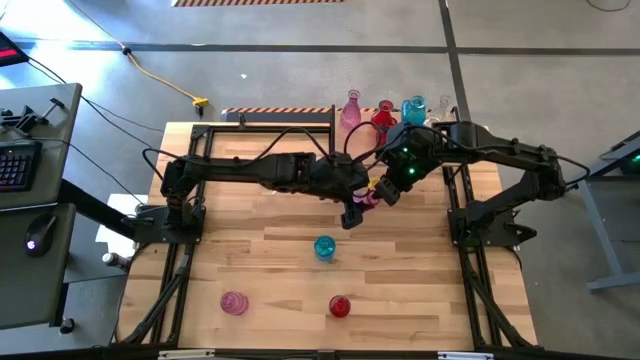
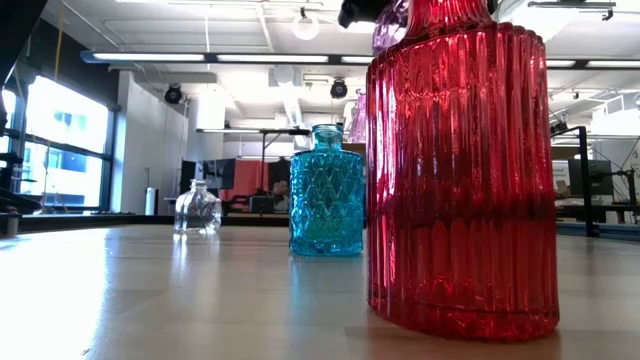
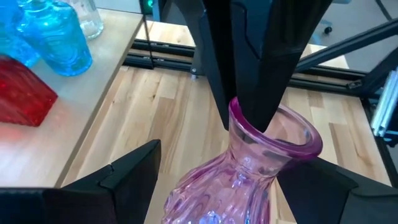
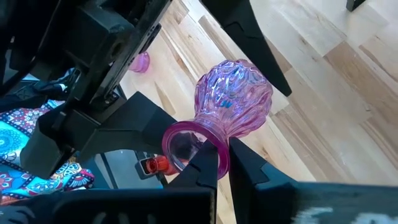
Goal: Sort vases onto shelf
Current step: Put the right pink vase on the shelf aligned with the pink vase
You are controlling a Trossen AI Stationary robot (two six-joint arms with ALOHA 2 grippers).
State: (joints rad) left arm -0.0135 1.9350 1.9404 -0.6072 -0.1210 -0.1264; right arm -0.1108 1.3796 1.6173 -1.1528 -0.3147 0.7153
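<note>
My left gripper grabs the pink vase by its neck below the flared rim [image 3: 247, 158] next, to sort the vase onto the shelf.
A pink ribbed vase [image 3: 249, 168] hangs above the middle of the table, with my right gripper [image 4: 224, 163] shut on its mouth. My left gripper [image 3: 227, 162] is open, with one finger on each side of the vase's neck and body; I cannot tell whether they touch it. On the pale shelf [image 3: 81, 118] at the far edge stand a pink vase [image 1: 351, 110], a red one [image 1: 383, 118], a turquoise one [image 1: 413, 110] and a clear one [image 1: 443, 108]. On the tabletop stand a turquoise vase [image 1: 324, 247], a pink vase [image 1: 234, 302] and a red vase [image 1: 340, 306]. My right gripper pinches the vase's flared rim [image 4: 219, 148], with one finger inside the mouth and one outside. The fingers [image 3: 261, 93] come from above, slanting down from the table's right. The vase hangs tilted below them, clear of the table.
Black metal frames [image 1: 180, 250] run along the table's left and right sides. In the low view the red vase [image 2: 460, 180] stands close to the camera, with the turquoise one [image 2: 325, 195] and a small clear one [image 2: 197, 208] farther back.
</note>
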